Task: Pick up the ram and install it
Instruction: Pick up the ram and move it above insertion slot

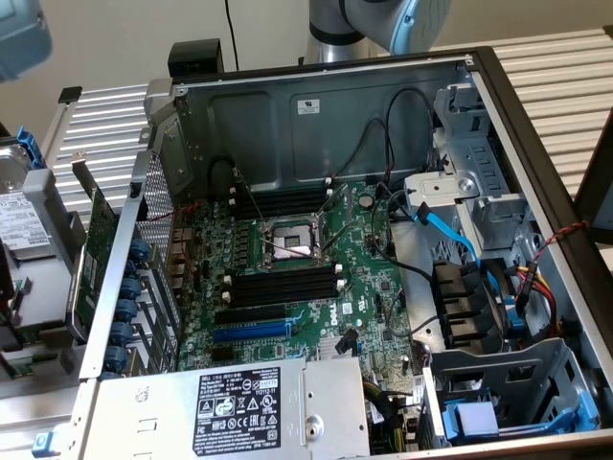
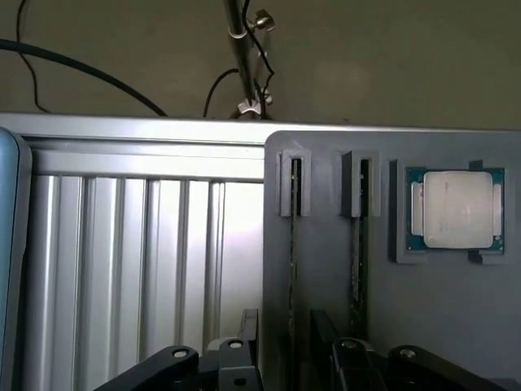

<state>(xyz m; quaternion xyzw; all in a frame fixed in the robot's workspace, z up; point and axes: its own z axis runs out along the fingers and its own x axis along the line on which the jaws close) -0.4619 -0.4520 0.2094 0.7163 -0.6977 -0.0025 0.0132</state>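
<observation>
I will next grab the nearer ram with my gripper by its upper edge (image 2: pixel 292 326), because the grey holder's slot (image 2: pixel 295 186) surrounds the ram only at its ends and leaves its middle free between my open fingers.
Two rams stand on edge in the slots of a grey holder (image 2: pixel 456 326). I see them as thin dark-green strips, the nearer ram (image 2: pixel 294 244) and a second ram (image 2: pixel 356 244) beside it. My gripper (image 2: pixel 286 352) is open. Its black fingers (image 2: pixel 240 354) sit on either side of the nearer ram's slot and do not touch the stick. The long black memory slots (image 1: pixel 284 285) with white end clips lie bare on the motherboard (image 1: pixel 374 287) in the open case, with another bank of slots (image 1: pixel 283 203) behind the processor socket (image 1: pixel 292 241).
A processor chip (image 2: pixel 457 209) rests in a recess of the grey holder. The holder lies on a ribbed aluminium table (image 2: pixel 138 269). A green expansion card (image 1: pixel 96 259) leans at the case's outer side. The power supply (image 1: pixel 239 407), cables (image 1: pixel 450 235) and drive cage (image 1: pixel 508 383) crowd the case.
</observation>
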